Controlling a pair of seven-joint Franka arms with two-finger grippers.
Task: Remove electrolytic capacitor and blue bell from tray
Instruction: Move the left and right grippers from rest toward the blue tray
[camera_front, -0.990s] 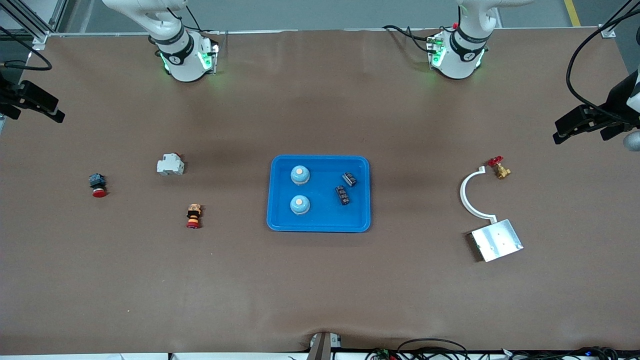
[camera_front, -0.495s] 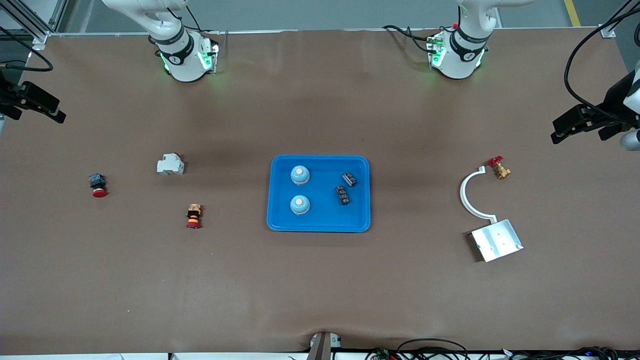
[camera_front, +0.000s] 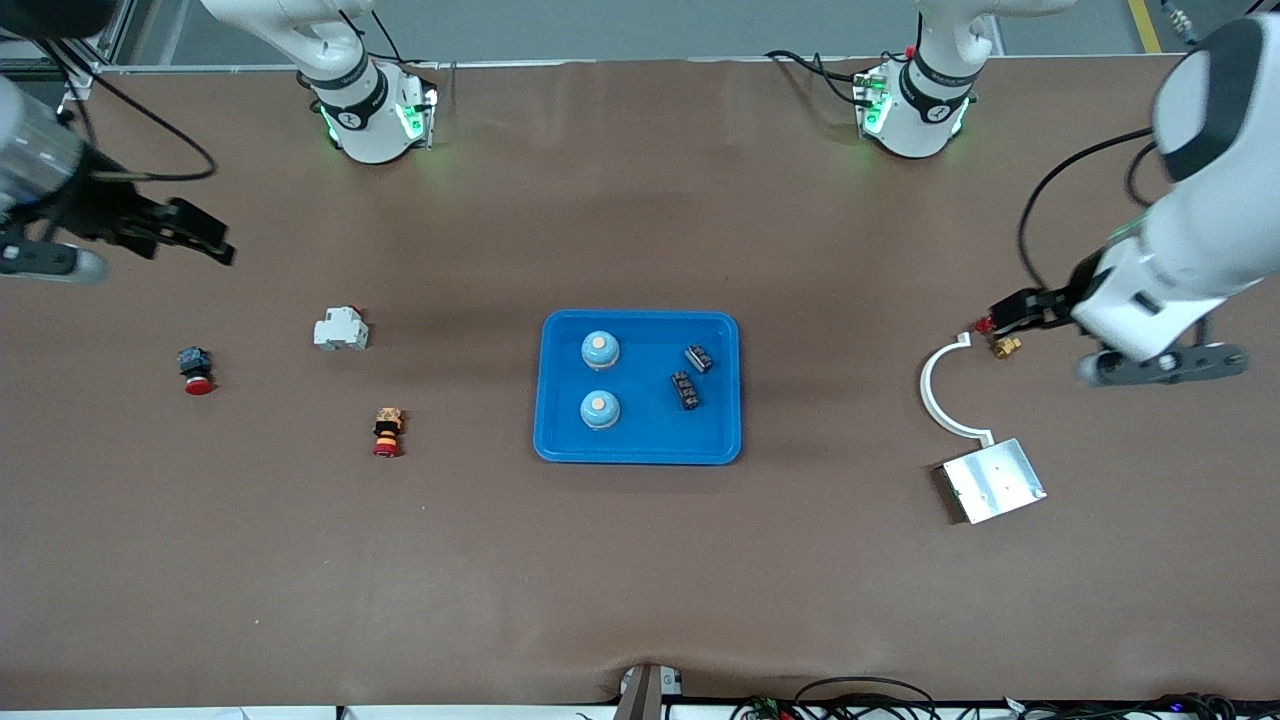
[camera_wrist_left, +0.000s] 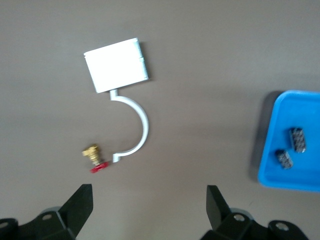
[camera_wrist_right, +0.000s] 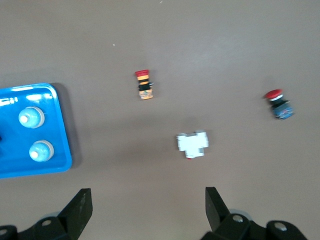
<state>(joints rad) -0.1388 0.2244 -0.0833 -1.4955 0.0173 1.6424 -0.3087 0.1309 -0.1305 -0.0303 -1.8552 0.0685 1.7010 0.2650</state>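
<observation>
The small black capacitor is in the blue tray (camera_front: 640, 450). My left gripper will next move it out, gripping it by its round body (camera_front: 698, 358).
Two light-blue bells (camera_front: 600, 349) (camera_front: 600, 408) and two small black capacitors (camera_front: 698, 357) (camera_front: 685, 389) lie in the blue tray (camera_front: 640, 450) at the table's middle. My left gripper (camera_front: 998, 316) is open and empty, up in the air over the brass valve. Its wrist view (camera_wrist_left: 150, 210) shows the capacitors (camera_wrist_left: 298, 139) (camera_wrist_left: 285, 159) in the tray's corner (camera_wrist_left: 300, 107). My right gripper (camera_front: 212, 240) is open and empty, over bare table at the right arm's end. Its wrist view (camera_wrist_right: 147, 210) shows the bells (camera_wrist_right: 31, 117) (camera_wrist_right: 41, 150) in the tray (camera_wrist_right: 52, 92).
Toward the left arm's end lie a brass valve with a red handle (camera_front: 1003, 345), a white curved bracket (camera_front: 935, 395) and a metal plate (camera_front: 993, 480). Toward the right arm's end lie a white breaker (camera_front: 341, 328), a red-and-blue push button (camera_front: 195, 369) and an orange-and-red button (camera_front: 387, 431).
Both arms have swung in from the table's ends toward the middle. The left gripper now hangs over the valve. The things on the table have not moved.
</observation>
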